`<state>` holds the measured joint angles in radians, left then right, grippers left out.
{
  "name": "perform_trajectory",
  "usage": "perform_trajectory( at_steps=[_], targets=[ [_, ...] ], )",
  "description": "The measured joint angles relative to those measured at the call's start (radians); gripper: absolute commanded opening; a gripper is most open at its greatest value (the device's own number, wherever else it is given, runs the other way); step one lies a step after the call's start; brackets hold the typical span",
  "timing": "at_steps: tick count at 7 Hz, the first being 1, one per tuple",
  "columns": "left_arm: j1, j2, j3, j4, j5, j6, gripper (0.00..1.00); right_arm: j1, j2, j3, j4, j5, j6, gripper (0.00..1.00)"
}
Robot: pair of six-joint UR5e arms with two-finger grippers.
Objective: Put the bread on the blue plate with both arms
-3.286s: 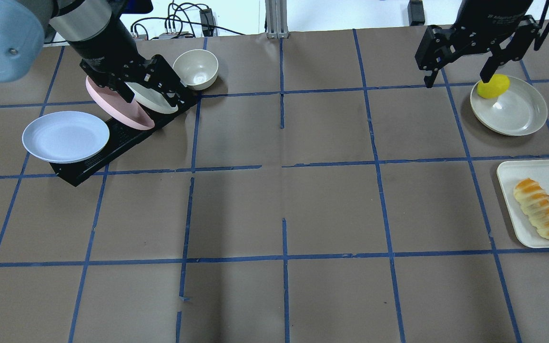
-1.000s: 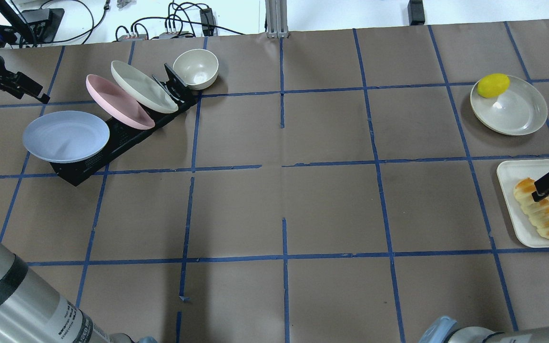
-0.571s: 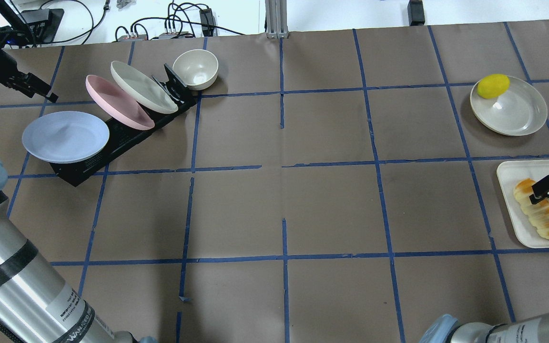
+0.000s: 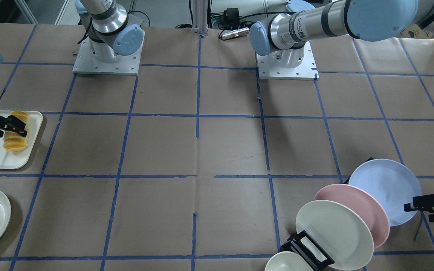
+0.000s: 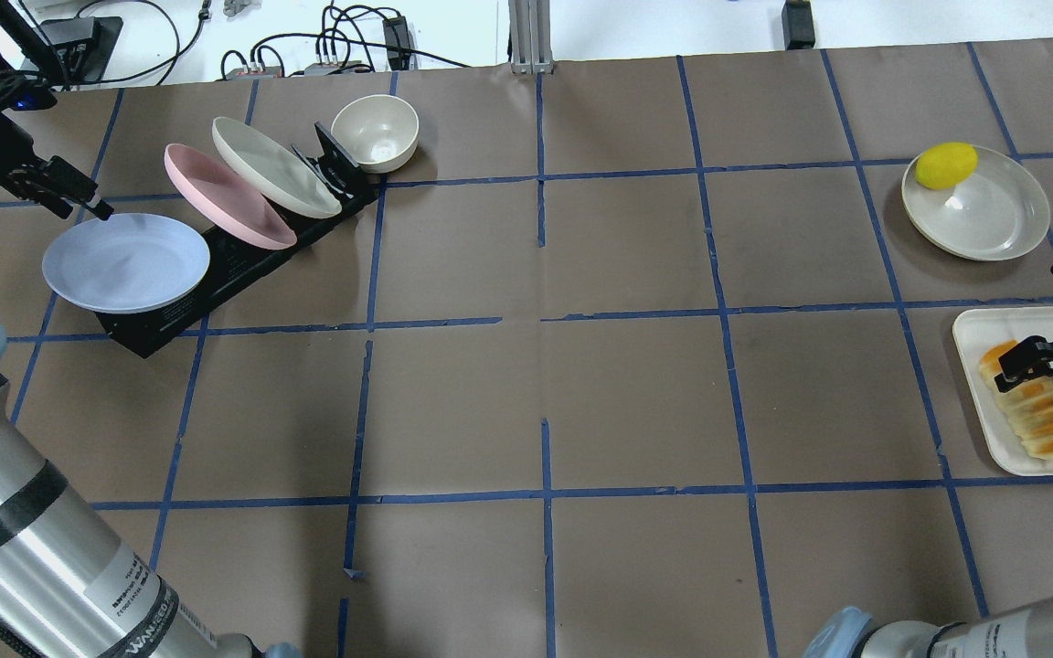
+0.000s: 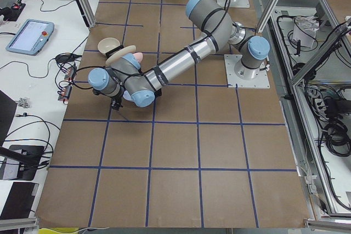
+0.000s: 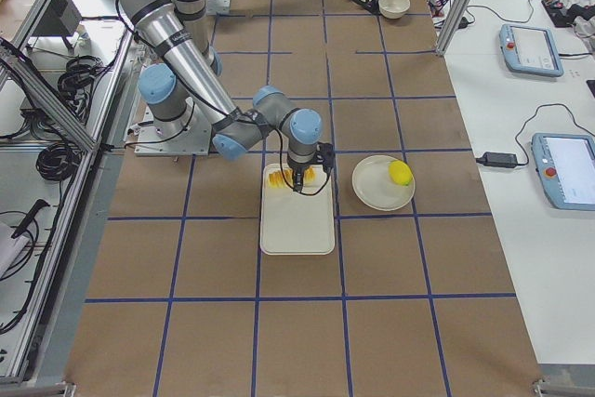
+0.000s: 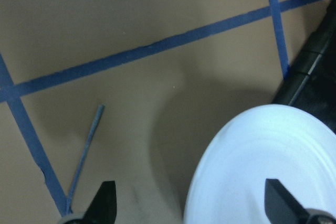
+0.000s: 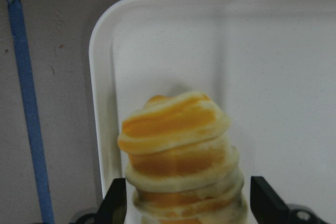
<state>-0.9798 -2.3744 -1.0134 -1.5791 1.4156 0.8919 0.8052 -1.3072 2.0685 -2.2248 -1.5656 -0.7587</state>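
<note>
The right gripper grabs the striped bread (image 4: 15, 143) across its narrow middle next, one finger on each side of the bread, since it is long from end to end.
The striped bread (image 5: 1043, 420) lies on a white tray (image 5: 974, 331) at the right edge; it also shows in the front view (image 4: 13, 143) and the right wrist view (image 9: 178, 140). My right gripper (image 5: 1043, 375) is open and low over the bread's far end, a finger close on each side. The blue plate (image 5: 124, 263) leans at the near end of a black rack (image 5: 170, 322). My left gripper (image 5: 88, 206) is open at the plate's far left rim. In the left wrist view the plate's rim (image 8: 262, 161) lies between the fingertips (image 8: 105, 203).
A pink plate (image 5: 225, 196) and a cream plate (image 5: 275, 169) stand in the same rack, with a cream bowl (image 5: 376, 132) behind it. A yellow lemon (image 5: 945, 164) sits on a cream plate (image 5: 983, 219) beyond the tray. Both arm tubes cross the near corners.
My left gripper has moved left and down, to the blue plate's rim. My right gripper has moved nearer and right, down over the bread, and the bread's far end has shifted slightly left.
</note>
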Motion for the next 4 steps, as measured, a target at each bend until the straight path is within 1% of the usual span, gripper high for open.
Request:
perform_trajectory(
  at_steps=[1,2,3,4],
  targets=[
    [0.014,0.002,0.000,-0.034,0.004,-0.002,0.98,0.004,0.004,0.000,0.001,0.000,-0.005,0.04],
    [0.029,0.000,-0.001,-0.054,0.005,-0.003,0.80,0.006,0.005,0.000,0.002,-0.001,-0.013,0.04],
    [0.038,-0.004,-0.001,-0.061,0.004,-0.015,0.48,0.008,0.003,-0.002,0.002,-0.001,-0.021,0.04],
    [0.041,-0.004,0.000,-0.064,0.004,-0.039,0.33,0.015,-0.005,-0.010,0.008,-0.002,-0.027,0.04]
  ],
)
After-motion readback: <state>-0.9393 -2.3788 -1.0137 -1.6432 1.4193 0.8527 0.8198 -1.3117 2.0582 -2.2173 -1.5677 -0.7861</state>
